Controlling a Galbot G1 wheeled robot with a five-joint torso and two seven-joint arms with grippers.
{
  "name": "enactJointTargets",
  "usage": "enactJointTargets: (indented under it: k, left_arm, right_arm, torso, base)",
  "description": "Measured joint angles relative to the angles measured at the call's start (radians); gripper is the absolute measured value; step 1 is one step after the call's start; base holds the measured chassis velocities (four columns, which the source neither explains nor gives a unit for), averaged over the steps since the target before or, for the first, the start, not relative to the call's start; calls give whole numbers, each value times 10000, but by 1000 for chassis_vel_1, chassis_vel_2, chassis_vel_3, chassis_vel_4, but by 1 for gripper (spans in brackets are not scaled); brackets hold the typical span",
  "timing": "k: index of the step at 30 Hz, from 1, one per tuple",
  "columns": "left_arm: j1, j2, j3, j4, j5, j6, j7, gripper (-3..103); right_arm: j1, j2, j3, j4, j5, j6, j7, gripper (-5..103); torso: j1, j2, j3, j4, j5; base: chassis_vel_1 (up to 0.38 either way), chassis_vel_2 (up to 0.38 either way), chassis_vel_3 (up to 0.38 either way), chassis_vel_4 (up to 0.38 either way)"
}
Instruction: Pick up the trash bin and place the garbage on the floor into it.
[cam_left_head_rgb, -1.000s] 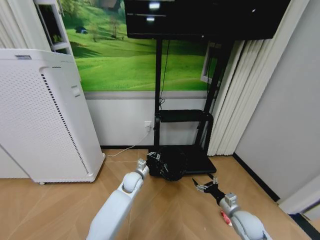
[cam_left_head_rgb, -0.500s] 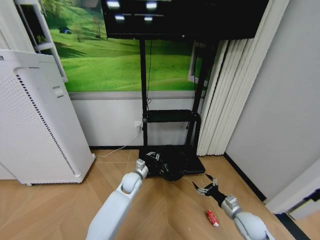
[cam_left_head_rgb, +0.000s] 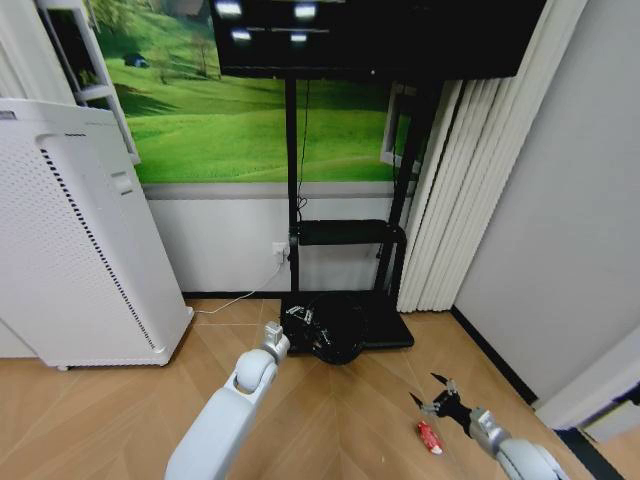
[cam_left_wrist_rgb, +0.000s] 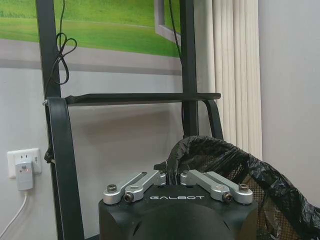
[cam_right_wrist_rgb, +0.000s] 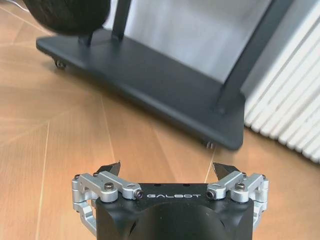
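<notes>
I should drop the red-and-white wrapper into the trash bin (cam_left_head_rgb: 337, 327) next, so I need to grab the wrapper by its red body (cam_left_head_rgb: 429, 437) with my right gripper first.
The trash bin (cam_left_head_rgb: 337, 327), black mesh lined with a black bag, hangs low over the floor (cam_left_head_rgb: 330, 420) in front of the TV stand. My left gripper (cam_left_head_rgb: 297, 318) is shut on its near rim; the left wrist view shows the fingers (cam_left_wrist_rgb: 145, 179) pinched on the bag-covered edge of the trash bin (cam_left_wrist_rgb: 235, 167). One piece of garbage, a red-and-white wrapper (cam_left_head_rgb: 428, 437), lies on the boards at lower right. My right gripper (cam_left_head_rgb: 436, 397) hovers open just above and behind it. In the right wrist view the right gripper (cam_right_wrist_rgb: 167, 169) has its fingers spread wide over bare floor (cam_right_wrist_rgb: 60, 130).
A tall white perforated appliance (cam_left_head_rgb: 80, 250) stands at the left. The flat black TV-stand base (cam_left_head_rgb: 385, 330) and its posts sit behind the bin, with white curtains (cam_left_head_rgb: 440, 200) and a grey wall at the right. A wall socket (cam_left_wrist_rgb: 22, 167) is beside the stand.
The view has swung to the right. My right gripper has dropped lower and to the right, closer to the wrapper. The left gripper still holds the bin.
</notes>
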Motion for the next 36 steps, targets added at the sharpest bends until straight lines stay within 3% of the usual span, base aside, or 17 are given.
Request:
enactJointTargets:
  k: [8,17,36]
  left_arm:
    - [48,2,8,-36,49,0,-33,7]
    - [114,-147,220,-103,183,1,-176,7]
    - [469,41,-11,-447,248,0,-149,7]
  right_arm:
    - [-87,71,-175,-678,73,71,-73,100]
    - [640,495,-883,-2783,-326,299,193,100]
    - [1801,550,-1233,-4419,-164,213,44,100]
  torso:
    - [0,0,0,-1,-2]
    - [0,0,0,1,-2]
    - [0,-1,1,1,-3]
  base:
    - [0,0,0,0]
    - [0,0,0,0]
    - [0,0,0,0]
